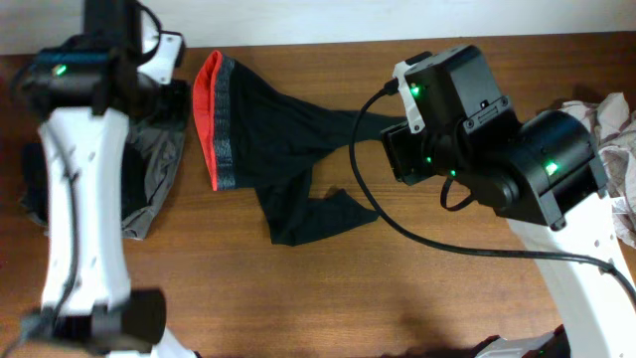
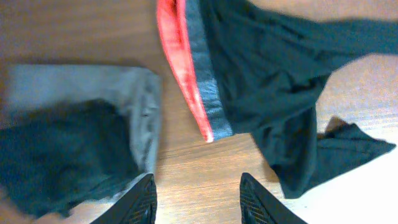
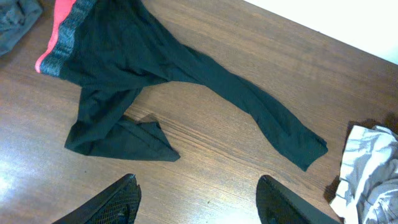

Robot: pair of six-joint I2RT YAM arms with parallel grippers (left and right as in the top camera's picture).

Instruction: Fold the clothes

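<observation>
The black leggings' crumpled leg needs to be straightened for folding, so my right gripper should grab it next near its loose end (image 2: 369, 145). The waistband (image 2: 205, 93) stays free that way.
The clothes here are chiefly black leggings (image 1: 283, 139), lying flat mid-table with the waistband to the left, its red-orange lining (image 1: 206, 104) turned open beside the grey band (image 1: 227, 124). In the right wrist view one leg (image 3: 261, 112) stretches out straight and the other (image 3: 121, 140) is doubled back in a crumple. My left gripper (image 2: 198, 202) hangs open over bare wood between the waistband (image 2: 205, 93) and a grey garment (image 2: 134, 99). Over the wood just below the leggings (image 3: 155, 68), my right gripper (image 3: 199, 199) is open and holds nothing.
A heap of grey and black garments (image 1: 159, 174) lies at the left, partly under the left arm (image 1: 84, 199). A pale crumpled garment (image 1: 616, 149) sits at the right edge. The right arm's body (image 1: 477, 129) covers the far end of one legging leg.
</observation>
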